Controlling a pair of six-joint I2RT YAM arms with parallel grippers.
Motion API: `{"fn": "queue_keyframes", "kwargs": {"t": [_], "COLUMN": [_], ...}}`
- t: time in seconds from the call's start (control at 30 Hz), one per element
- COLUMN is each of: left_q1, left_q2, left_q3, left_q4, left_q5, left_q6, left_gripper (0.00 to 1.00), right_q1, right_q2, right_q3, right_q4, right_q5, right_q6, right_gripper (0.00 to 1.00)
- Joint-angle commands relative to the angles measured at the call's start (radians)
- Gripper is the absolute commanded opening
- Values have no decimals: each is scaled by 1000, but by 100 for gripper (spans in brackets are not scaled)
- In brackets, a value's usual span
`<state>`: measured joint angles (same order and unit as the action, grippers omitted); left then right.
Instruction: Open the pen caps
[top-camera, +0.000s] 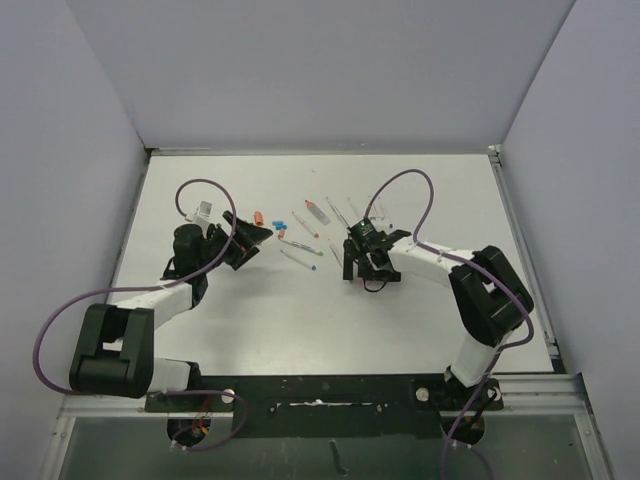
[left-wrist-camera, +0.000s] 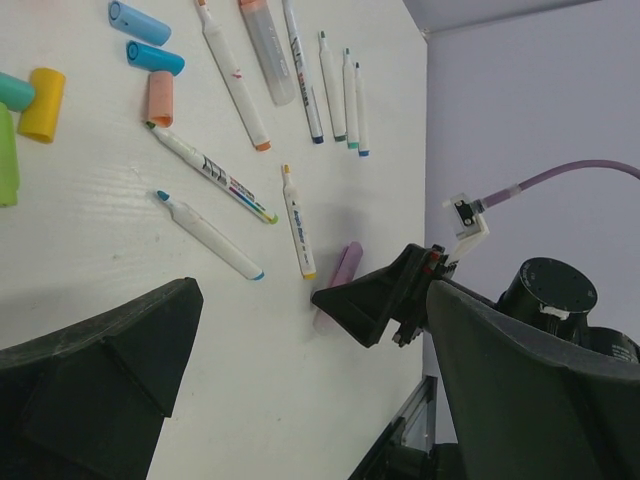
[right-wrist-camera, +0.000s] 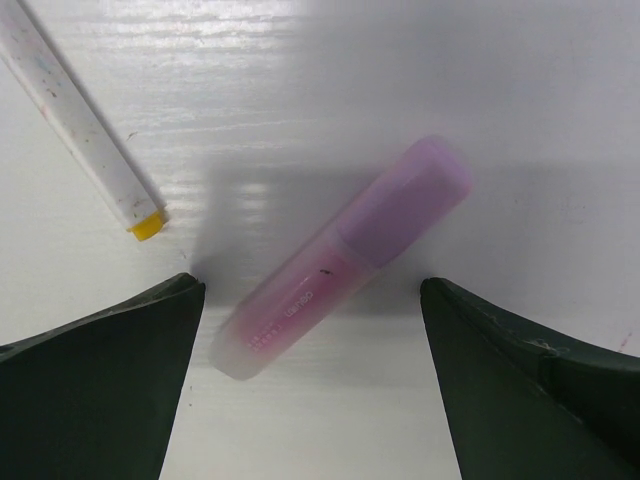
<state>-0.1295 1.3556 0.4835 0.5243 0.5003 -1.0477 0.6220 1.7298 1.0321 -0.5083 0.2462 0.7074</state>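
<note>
The right gripper reaches the pink highlighter next and grabs its body, leaving the purple pen cap free for my left gripper to open.
A pink highlighter with its purple pen cap on lies slanted on the white table. My right gripper hangs just above it, open, one finger on each side and neither touching. In the left wrist view the same pen shows beside a right finger. Loose pen caps lie there too: blue, teal-blue, orange and yellow. My left gripper is open and empty, left of the pens.
Several uncapped white pens lie spread across the table's middle. One with a yellow tip lies close to the left of the right gripper. A clear orange-ended highlighter lies farther back. Grey walls enclose the table.
</note>
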Motion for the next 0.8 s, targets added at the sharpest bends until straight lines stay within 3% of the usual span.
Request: {"fn": "queue_keyframes", "kwargs": {"t": [0.0, 0.47, 0.67, 0.77], "left_q1": [-5, -60, -75, -79], "left_q2": [15, 53, 81, 82], "left_q3": [53, 87, 100, 107], "left_q4": [77, 72, 86, 88], "left_q5": [12, -20, -19, -19], "left_q6": [-6, -2, -8, -8], "left_gripper": [98, 98, 98, 98], "right_q1": [-31, -102, -103, -104], "right_q2": [-35, -104, -113, -93], "right_q3": [-17, -113, -121, -119], "right_q4": [52, 30, 45, 67], "right_q5": [-13, -32, -69, -96], "right_q6": [-19, -85, -106, -112], "right_gripper": [93, 84, 73, 62]}}
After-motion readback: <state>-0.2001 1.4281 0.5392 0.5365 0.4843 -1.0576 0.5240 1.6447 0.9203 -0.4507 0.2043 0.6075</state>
